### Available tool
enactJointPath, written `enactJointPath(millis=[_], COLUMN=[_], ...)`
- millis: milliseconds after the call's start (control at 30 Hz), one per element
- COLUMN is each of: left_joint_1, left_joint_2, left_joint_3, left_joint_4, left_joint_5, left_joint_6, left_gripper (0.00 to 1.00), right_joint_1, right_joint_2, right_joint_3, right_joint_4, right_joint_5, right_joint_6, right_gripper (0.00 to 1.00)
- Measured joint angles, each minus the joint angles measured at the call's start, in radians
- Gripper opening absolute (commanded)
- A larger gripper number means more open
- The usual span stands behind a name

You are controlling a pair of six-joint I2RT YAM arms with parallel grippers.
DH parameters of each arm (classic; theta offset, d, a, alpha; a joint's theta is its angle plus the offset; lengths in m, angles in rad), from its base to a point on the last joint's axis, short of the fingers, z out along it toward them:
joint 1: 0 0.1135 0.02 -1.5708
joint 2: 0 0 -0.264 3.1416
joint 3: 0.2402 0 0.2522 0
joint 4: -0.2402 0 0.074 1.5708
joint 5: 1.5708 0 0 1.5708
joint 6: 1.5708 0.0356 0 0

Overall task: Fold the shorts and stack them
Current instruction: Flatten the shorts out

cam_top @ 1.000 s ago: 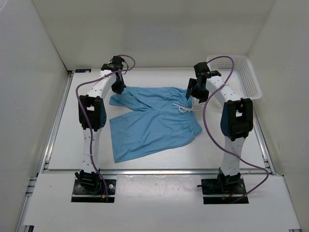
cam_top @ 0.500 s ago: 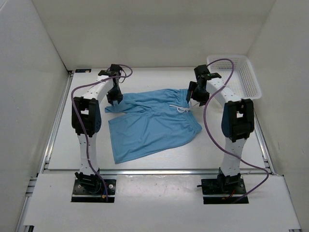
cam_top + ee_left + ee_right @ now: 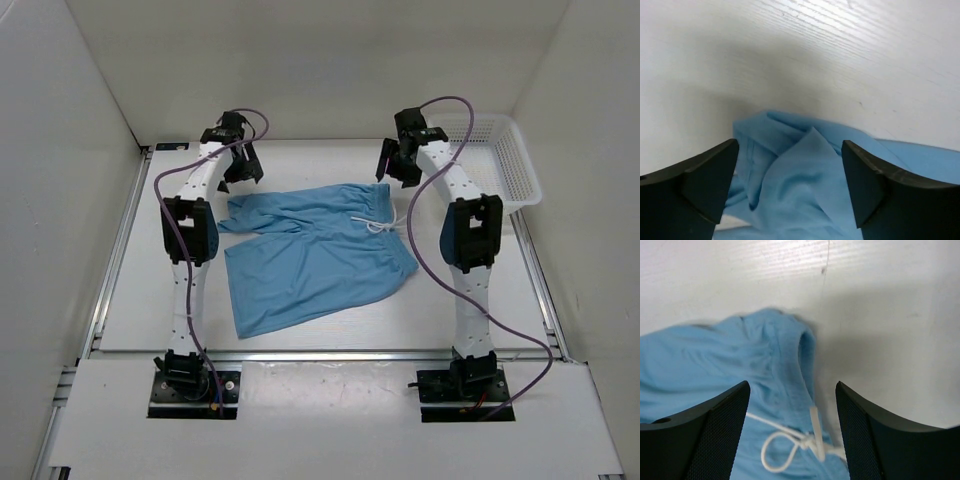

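I should next take hold of the shorts by the rumpled far leg's end (image 3: 239, 204), opposite the waistband corner, with my left gripper. Then I can stretch the shorts (image 3: 310, 250) straight for folding.
The light blue shorts (image 3: 310, 250) lie spread on the white table, waistband to the right with the white drawstring (image 3: 378, 224) on top. The far leg's end is rumpled near the back left. My left gripper (image 3: 238, 165) hovers open just behind that rumpled leg end; in the left wrist view the creased fabric (image 3: 805, 180) lies loose below the left gripper (image 3: 790, 167). My right gripper (image 3: 396, 166) hangs open above the waistband's far corner. In the right wrist view the right gripper (image 3: 791, 390) holds nothing, with the waistband (image 3: 715, 360) and drawstring (image 3: 790, 440) under it.
A white mesh basket (image 3: 527, 170) stands at the back right corner, just right of the right arm. White walls close in the table on three sides. Bare table (image 3: 150, 270) lies left of the shorts.
My left gripper has opened and let go of the far leg's end, which now lies rumpled on the table. Both grippers have drawn up and back from the shorts.
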Motion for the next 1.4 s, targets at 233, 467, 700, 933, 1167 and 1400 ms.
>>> enactJointPath(millis=[233,467,700,933,1167,1400], left_joint_1=[0.043,0.061,0.063,0.084,0.122,0.131], left_joint_2=[0.126,0.129,0.126,0.04,-0.237,-0.603], left_joint_3=[0.03,0.039,0.039,0.038,0.031,-0.026], left_joint_4=[-0.031,-0.03,-0.021,-0.019,-0.014,0.003], left_joint_5=[0.067,0.123,0.136,0.171,0.235,0.299], left_joint_6=[0.003,0.018,0.028,0.024,0.015,-0.018], left_gripper=[0.97,0.1,0.1,0.1,0.1,0.1], right_joint_1=[-0.005,-0.01,-0.008,-0.008,-0.008,-0.006], right_joint_2=[0.205,0.277,0.248,0.1,-0.206,-0.557], right_joint_3=[0.19,0.214,0.2,0.144,0.025,-0.138], right_joint_4=[-0.032,-0.04,-0.03,-0.032,-0.015,0.01], right_joint_5=[-0.017,-0.044,-0.049,-0.042,-0.033,-0.03], right_joint_6=[0.0,-0.003,0.003,0.004,-0.003,-0.031], right_gripper=[0.74,0.23,0.0,0.0,0.0,0.0])
